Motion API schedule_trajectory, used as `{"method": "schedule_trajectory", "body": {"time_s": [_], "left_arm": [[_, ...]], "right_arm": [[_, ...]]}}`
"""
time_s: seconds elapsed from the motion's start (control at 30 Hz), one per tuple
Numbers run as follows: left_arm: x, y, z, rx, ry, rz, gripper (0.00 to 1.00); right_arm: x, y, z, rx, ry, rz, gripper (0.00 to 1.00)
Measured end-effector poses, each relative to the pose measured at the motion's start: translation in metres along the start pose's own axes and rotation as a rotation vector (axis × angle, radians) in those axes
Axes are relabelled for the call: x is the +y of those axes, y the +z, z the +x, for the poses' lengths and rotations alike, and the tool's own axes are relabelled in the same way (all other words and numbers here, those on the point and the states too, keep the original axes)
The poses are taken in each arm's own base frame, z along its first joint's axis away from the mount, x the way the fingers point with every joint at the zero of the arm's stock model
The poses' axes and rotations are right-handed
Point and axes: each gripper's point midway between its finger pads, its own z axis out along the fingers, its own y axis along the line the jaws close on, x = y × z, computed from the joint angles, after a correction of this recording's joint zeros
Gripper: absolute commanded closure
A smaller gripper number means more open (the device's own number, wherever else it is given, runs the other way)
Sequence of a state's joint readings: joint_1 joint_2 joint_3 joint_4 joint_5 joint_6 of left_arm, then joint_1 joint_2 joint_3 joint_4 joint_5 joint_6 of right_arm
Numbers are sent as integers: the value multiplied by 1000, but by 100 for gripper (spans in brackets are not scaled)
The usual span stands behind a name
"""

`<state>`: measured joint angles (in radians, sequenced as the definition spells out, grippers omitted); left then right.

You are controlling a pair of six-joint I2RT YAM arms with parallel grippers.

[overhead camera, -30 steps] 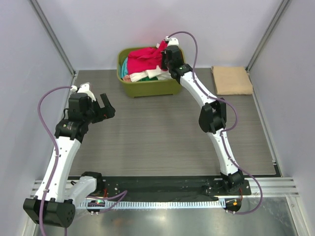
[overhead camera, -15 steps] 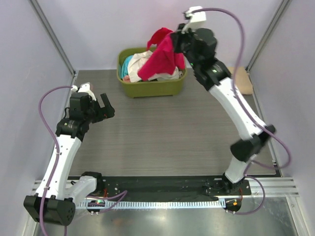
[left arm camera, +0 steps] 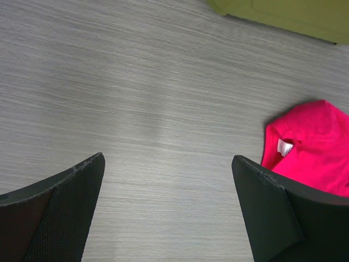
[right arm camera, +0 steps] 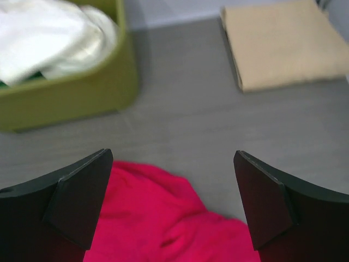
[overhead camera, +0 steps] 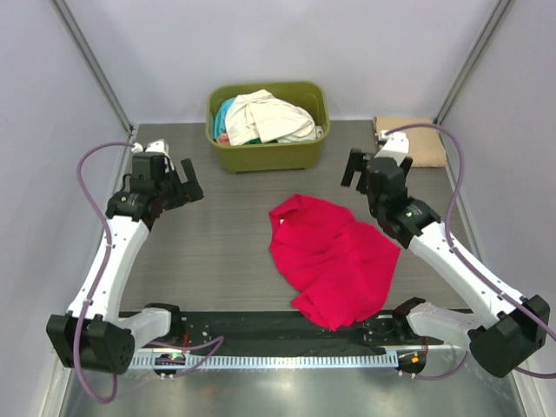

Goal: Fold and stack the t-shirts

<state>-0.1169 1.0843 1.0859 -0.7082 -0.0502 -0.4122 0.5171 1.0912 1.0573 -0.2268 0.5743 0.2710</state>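
Observation:
I should next use my left gripper to grab the olive-green tub's nearest end rim, so I can drag the tub aside and free table space for folding.
A crumpled crimson-red t-shirt (overhead camera: 334,261) lies loose on the table in front of the tub; it also shows in the wrist views (left arm camera: 311,147) (right arm camera: 158,218). My right gripper (overhead camera: 359,170) (right arm camera: 173,153) hovers open over the shirt's far edge, with nothing between its fingers. A folded tan t-shirt (overhead camera: 421,143) (right arm camera: 283,43) lies at the back right. A cream-white t-shirt (overhead camera: 269,117) (right arm camera: 43,38) and a bit of a teal one (overhead camera: 224,117) sit in the tub. My left gripper (overhead camera: 178,184) (left arm camera: 168,158) stands open above bare table, left of the red shirt.
The olive-green tub (overhead camera: 269,158) (right arm camera: 71,93) stands at the back middle of the grey table (overhead camera: 226,252). Pale walls and metal posts close in the sides. A black strip runs along the near edge by the arm bases.
My right gripper lifted the red t-shirt out of the tub, swung it down onto the table and let it go, with the jaws now wide. The left arm barely shifted.

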Motion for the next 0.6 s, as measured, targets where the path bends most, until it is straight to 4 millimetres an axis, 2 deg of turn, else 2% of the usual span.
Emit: {"method": "schedule_trajectory", "body": {"time_s": [0.07, 0.13, 0.23, 0.33, 0.43, 0.5, 0.6], "left_arm": [[-2, 8, -6, 19, 1, -14, 0], [-7, 13, -17, 24, 6, -25, 0], [-18, 19, -46, 6, 15, -38, 0], [-29, 33, -77, -23, 17, -48, 0], [-40, 62, -105, -24, 17, -67, 0], [-45, 92, -123, -26, 15, -91, 0], [-53, 137, -139, -6, 19, -120, 0]], "right_arm": [[-17, 2, 47, 107, -25, 55, 0], [-27, 0, 74, 173, -37, 83, 0], [-24, -1, 90, 220, -17, 61, 0], [-7, 3, 104, 262, 18, -8, 0], [7, 6, 135, 340, 41, -79, 1], [12, 3, 160, 407, 47, -115, 2], [16, -7, 187, 487, 54, -164, 3]]}}
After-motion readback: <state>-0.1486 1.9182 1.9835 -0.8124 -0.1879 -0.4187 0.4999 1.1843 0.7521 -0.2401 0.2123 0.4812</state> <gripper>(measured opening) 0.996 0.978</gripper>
